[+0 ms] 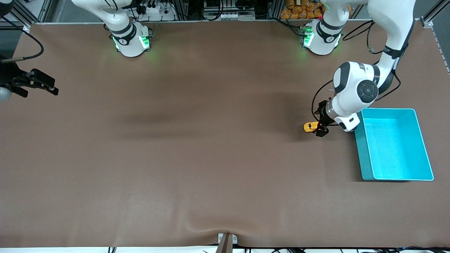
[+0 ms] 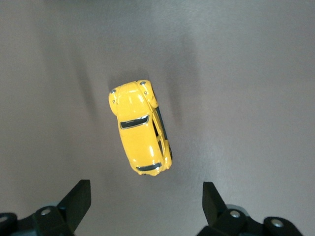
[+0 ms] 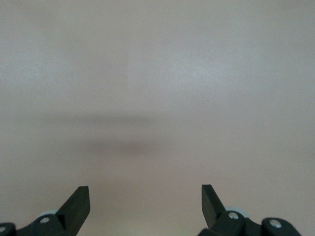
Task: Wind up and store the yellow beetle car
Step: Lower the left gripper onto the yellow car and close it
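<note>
The yellow beetle car (image 2: 140,128) is to be wound and stored, so my left gripper will next grab the car by its doors beneath the roof (image 2: 158,132).
The yellow beetle car (image 1: 309,127) rests on the brown table mat, a short way from the teal bin (image 1: 362,154) toward the table's middle. My left gripper (image 1: 320,127) hovers low right beside the car, between car and bin, and is open. In the left wrist view the car (image 2: 140,128) lies just ahead of the left gripper (image 2: 146,199), with its roof and dark windows showing; no finger touches it. My right gripper (image 1: 52,87) waits open over the right arm's end of the table, and the right gripper (image 3: 145,199) shows only bare mat under it.
The teal bin's inside (image 1: 393,140) shows nothing in it, and the bin stands near the table's edge at the left arm's end. A small bracket (image 1: 226,240) sits at the table edge nearest the front camera. Cables hang by the left arm's base.
</note>
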{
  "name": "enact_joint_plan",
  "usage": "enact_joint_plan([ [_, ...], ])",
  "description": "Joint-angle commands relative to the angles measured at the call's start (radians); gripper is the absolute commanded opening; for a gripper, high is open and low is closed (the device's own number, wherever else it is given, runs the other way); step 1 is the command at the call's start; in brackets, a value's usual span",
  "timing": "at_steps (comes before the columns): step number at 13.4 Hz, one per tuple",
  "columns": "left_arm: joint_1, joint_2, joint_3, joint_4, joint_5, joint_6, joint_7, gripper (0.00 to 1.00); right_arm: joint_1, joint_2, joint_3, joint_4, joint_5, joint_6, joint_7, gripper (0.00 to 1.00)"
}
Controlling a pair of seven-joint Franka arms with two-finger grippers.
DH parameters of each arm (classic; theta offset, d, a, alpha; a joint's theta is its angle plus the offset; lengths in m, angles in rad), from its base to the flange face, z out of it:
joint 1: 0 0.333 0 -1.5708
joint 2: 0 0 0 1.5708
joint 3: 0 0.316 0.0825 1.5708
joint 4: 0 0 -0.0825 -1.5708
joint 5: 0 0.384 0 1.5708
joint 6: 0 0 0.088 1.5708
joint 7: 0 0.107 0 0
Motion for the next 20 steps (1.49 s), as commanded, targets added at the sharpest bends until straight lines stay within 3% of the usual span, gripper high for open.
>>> enact_joint_plan([
  [1,-0.002,0.03,-0.003,-0.006,0.017,0.04,-0.071,1.0,-0.02,-0.05,0.02,-0.054,-0.014,0.02,0.015,1.0],
  [8,0.005,0.1,0.003,-0.022,0.1,0.134,-0.144,1.0,-0.009,-0.032,0.02,-0.046,-0.002,0.044,0.016,1.0],
  [16,0.038,0.108,0.006,-0.031,0.105,0.158,-0.147,1.0,0.009,-0.021,0.02,-0.039,0.0,0.055,0.016,1.0],
  [17,0.038,0.108,0.006,-0.031,0.105,0.16,-0.147,0.46,0.009,-0.021,0.02,-0.037,0.0,0.053,0.016,1.0],
  [18,0.038,0.108,0.006,-0.028,0.105,0.163,-0.151,0.09,0.008,-0.021,0.02,-0.037,0.0,0.052,0.016,1.0],
  [19,0.038,0.108,0.006,-0.028,0.105,0.164,-0.162,0.0,0.008,-0.021,0.02,-0.031,0.001,0.047,0.016,1.0],
  [20,0.038,0.108,0.006,-0.028,0.105,0.164,-0.17,0.0,0.008,-0.022,0.02,-0.029,0.001,0.043,0.016,1.0],
])
